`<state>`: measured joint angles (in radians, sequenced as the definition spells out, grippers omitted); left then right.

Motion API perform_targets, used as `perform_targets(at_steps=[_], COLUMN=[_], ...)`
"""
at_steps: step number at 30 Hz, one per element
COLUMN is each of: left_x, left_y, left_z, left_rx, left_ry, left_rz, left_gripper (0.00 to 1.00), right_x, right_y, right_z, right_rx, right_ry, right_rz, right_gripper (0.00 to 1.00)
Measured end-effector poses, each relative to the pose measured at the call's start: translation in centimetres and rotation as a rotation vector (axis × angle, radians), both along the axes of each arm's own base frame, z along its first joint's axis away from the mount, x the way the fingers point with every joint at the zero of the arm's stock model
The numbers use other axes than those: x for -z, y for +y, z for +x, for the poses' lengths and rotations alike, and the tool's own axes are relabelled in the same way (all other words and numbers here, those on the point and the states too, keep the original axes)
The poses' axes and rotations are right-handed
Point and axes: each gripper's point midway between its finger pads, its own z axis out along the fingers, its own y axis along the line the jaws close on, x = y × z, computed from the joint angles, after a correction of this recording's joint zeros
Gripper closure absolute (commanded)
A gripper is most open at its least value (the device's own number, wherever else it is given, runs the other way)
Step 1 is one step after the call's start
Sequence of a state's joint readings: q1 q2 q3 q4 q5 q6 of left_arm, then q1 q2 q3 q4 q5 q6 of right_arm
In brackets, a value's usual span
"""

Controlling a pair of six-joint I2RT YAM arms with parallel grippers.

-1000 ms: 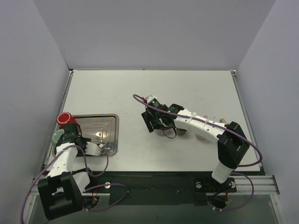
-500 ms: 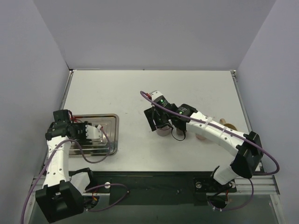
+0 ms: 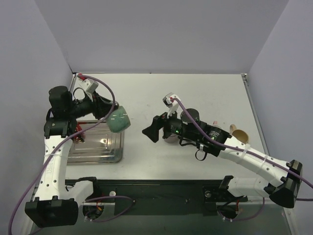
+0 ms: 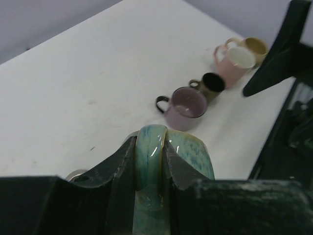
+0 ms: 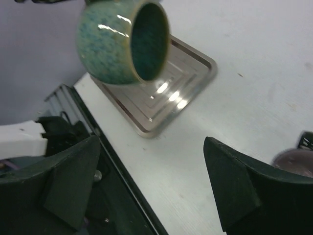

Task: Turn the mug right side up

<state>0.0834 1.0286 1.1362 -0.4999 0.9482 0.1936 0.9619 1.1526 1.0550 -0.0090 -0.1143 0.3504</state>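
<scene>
My right gripper should next take the green mug by its rim at the mug's opening (image 3: 128,119) (image 5: 133,64), so the mug's base stays free for setting the mug upright.
The green glazed mug (image 3: 119,120) hangs in the air over the right edge of the metal tray (image 3: 100,149). My left gripper (image 3: 108,115) is shut on its handle (image 4: 150,154), which sits clamped between the two black fingers. In the right wrist view the mug (image 5: 122,39) lies sideways, its mouth facing my right gripper. My right gripper (image 3: 154,128) is open and empty, a short way to the right of the mug, above the table; its fingers (image 5: 73,181) stand wide apart.
Several mugs stand upright in a row right of centre: purple (image 4: 183,105), dark olive (image 4: 211,84), pink (image 4: 232,61) and tan (image 4: 254,46). Something red (image 3: 77,135) shows in the tray under my left arm. The tray's corner (image 5: 171,93) lies below the mug.
My left gripper closed on the green mug's handle and lifted it up and right off the tray. My right gripper left the purple mug, turned left and opened wider.
</scene>
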Motion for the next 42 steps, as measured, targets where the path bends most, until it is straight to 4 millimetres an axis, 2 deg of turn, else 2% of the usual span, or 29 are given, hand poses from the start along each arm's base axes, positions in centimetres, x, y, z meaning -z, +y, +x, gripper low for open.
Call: perform_targets(at_steps=[2,5,9,11,12,13,14,16,17,18,19,20,22,24,28,31,34,38,42], left_x=[-2.2,-4.6,-5.8,-6.0,-6.1,-6.2,-6.2,-6.0,-5.9,-6.0,-6.0,-5.9,-5.4,-4.8,-2.3,1.8,7.0,15.0,19.2], left_y=[-2.1,-3.9,-5.5,-6.0,-6.0,-6.1,-6.2,-6.4,-6.5,-6.6,-6.6,-6.4,-5.8,-4.9,-1.3,3.2,8.0,14.8,18.4], left_z=[-0.7,-1.8,-3.0,-3.4,-3.5,-3.6,-3.7,-3.9,-4.0,-4.1,-4.0,-3.8,-3.2,-2.2,1.0,3.1,3.8,1.8,0.3], left_rx=[0.053,0.122,0.192,0.221,0.226,0.232,0.239,0.269,0.284,0.293,0.293,0.281,0.244,0.181,-0.03,-0.173,-0.242,-0.245,-0.167], left_ry=[0.045,0.085,0.119,0.12,0.123,0.126,0.127,0.13,0.119,0.106,0.103,0.084,0.078,0.053,0.003,0.004,0.042,0.164,0.236], left_rz=[-0.131,-0.246,-0.298,-0.304,-0.307,-0.31,-0.311,-0.311,-0.308,-0.304,-0.302,-0.29,-0.251,-0.173,0.074,0.341,0.591,0.884,1.066], left_gripper=[1.0,1.0,1.0,1.0,1.0,1.0,1.0,1.0,0.4,0.13,0.11,0.11,0.11,0.11,0.1,0.1,0.1,0.1,0.11], right_x=[-1.5,-3.1,-3.5,-3.7,-3.9,-4.2,-4.7,-6.0,-6.8,-6.9,-7.0,-6.4,-3.6,0.0,8.0,12.4,16.7,20.6,22.4], right_y=[1.8,4.5,7.5,8.7,9.2,9.6,10.0,10.9,11.3,11.5,11.4,11.3,10.5,9.1,4.5,2.3,0.9,-0.2,-0.6], right_z=[-0.5,-0.9,-1.1,-1.5,-1.7,-1.8,-2.3,-3.8,-4.5,-4.8,-4.7,-4.3,-3.1,-2.0,-1.3,-2.0,-3.2,-4.4,-4.6], right_rx=[-0.043,-0.1,-0.166,-0.205,-0.221,-0.236,-0.268,-0.343,-0.374,-0.374,-0.375,-0.355,-0.284,-0.202,-0.108,-0.121,-0.166,-0.201,-0.209], right_ry=[-0.004,0.019,0.064,0.081,0.083,0.08,0.069,0.079,0.079,0.094,0.092,0.089,0.102,0.119,0.169,0.209,0.245,0.282,0.294], right_rz=[0.115,0.245,0.324,0.345,0.357,0.367,0.379,0.418,0.441,0.445,0.445,0.421,0.306,0.15,-0.212,-0.406,-0.586,-0.757,-0.819], right_gripper=[0.18,0.19,0.27,0.43,0.65,0.79,1.0,1.0,1.0,1.0,1.0,1.0,1.0,1.0,1.0,1.0,1.0,1.0,1.0])
